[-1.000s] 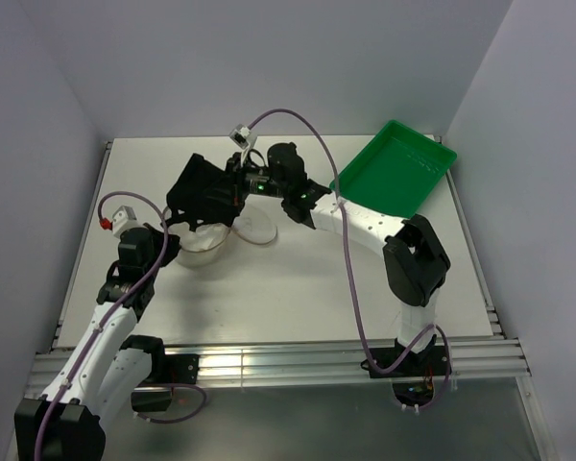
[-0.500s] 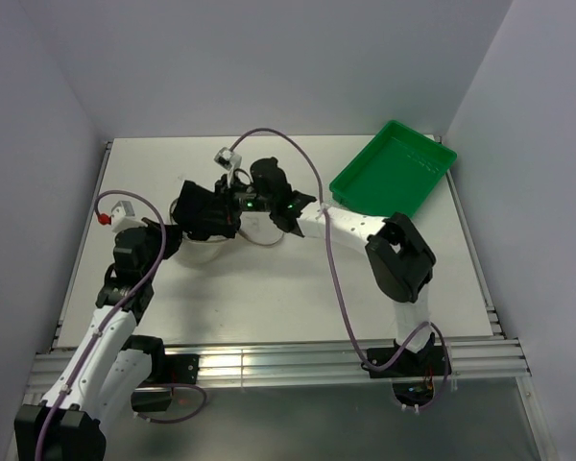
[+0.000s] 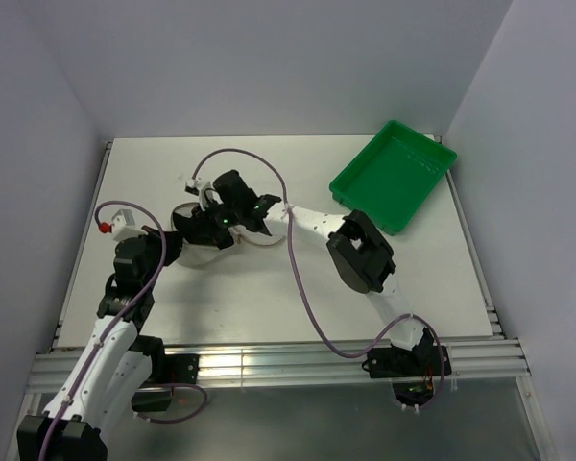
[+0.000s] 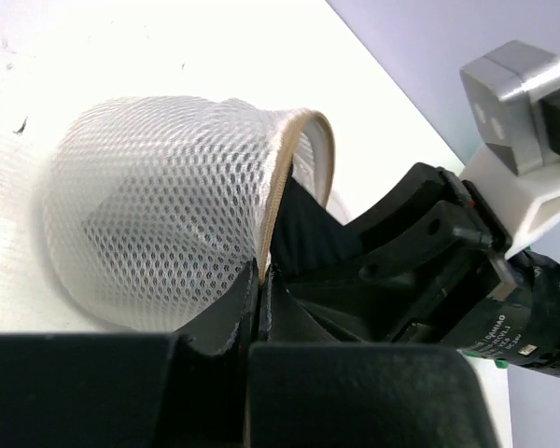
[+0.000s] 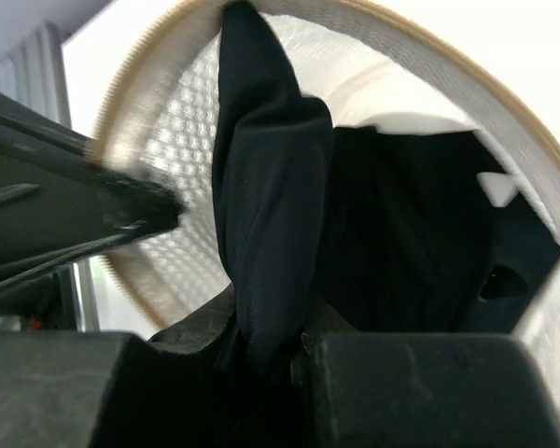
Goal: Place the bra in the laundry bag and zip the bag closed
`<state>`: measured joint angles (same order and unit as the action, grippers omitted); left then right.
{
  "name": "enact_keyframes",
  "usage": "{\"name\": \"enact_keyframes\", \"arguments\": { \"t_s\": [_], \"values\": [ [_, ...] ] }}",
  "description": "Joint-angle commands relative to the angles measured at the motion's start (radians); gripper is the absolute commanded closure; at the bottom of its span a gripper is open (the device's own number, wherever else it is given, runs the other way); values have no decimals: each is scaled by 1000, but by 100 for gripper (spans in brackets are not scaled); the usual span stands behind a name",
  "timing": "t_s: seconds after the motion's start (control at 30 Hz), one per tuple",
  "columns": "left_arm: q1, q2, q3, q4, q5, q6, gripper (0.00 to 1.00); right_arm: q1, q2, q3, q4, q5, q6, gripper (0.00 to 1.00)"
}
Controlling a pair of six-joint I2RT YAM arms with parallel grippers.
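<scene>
That held part of the black bra is outside the bag's tan rim (image 4: 282, 177), so it would drop short if my right gripper opened now. My right gripper should keep holding the bra until I move that part inside.
The laundry bag (image 4: 159, 215) of white mesh stands upright with its tan rim (image 4: 282, 177) open upward. My left gripper (image 4: 261, 273) is shut on that rim and holds the mouth open. My right gripper (image 5: 266, 347) is shut on the black bra (image 5: 271, 187) and sits at the bag's mouth, with the bra reaching inside the mesh (image 5: 429, 243). In the top view the left gripper (image 3: 178, 245) and right gripper (image 3: 207, 223) meet at the bag (image 3: 200, 255). The left fingers (image 5: 84, 201) show at the rim in the right wrist view.
A green plastic tray (image 3: 394, 173) stands at the back right of the white table (image 3: 269, 288). The tan rim of the bag (image 3: 261, 237) is held up above the table, around the right gripper's fingertips. Purple cables loop over both arms.
My right gripper has moved left and down with the bra, from above the bag into its open mouth. The left gripper has stayed on the rim.
</scene>
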<state>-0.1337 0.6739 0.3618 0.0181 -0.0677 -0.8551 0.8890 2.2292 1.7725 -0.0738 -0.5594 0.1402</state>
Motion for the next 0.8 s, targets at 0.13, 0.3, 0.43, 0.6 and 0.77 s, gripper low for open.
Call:
{"name": "enact_keyframes", "arguments": {
  "t_s": [0.13, 0.3, 0.43, 0.6, 0.77],
  "values": [
    [-1, -4, -27, 164, 96, -18, 100, 10, 23, 111, -250, 85, -100, 100],
    [-3, 27, -95, 250, 227, -53, 100, 11, 41, 148, -215, 290, 48, 100],
    [-4, -31, -149, 255, 258, -96, 100, 13, 37, 119, -132, 504, 249, 100],
    [-4, -53, -155, 206, 308, -102, 100, 18, 49, 96, -69, 670, 370, 100],
    [-4, -37, -147, 258, 353, -151, 100, 56, 27, -25, 20, 804, 430, 94]
  ]
}}
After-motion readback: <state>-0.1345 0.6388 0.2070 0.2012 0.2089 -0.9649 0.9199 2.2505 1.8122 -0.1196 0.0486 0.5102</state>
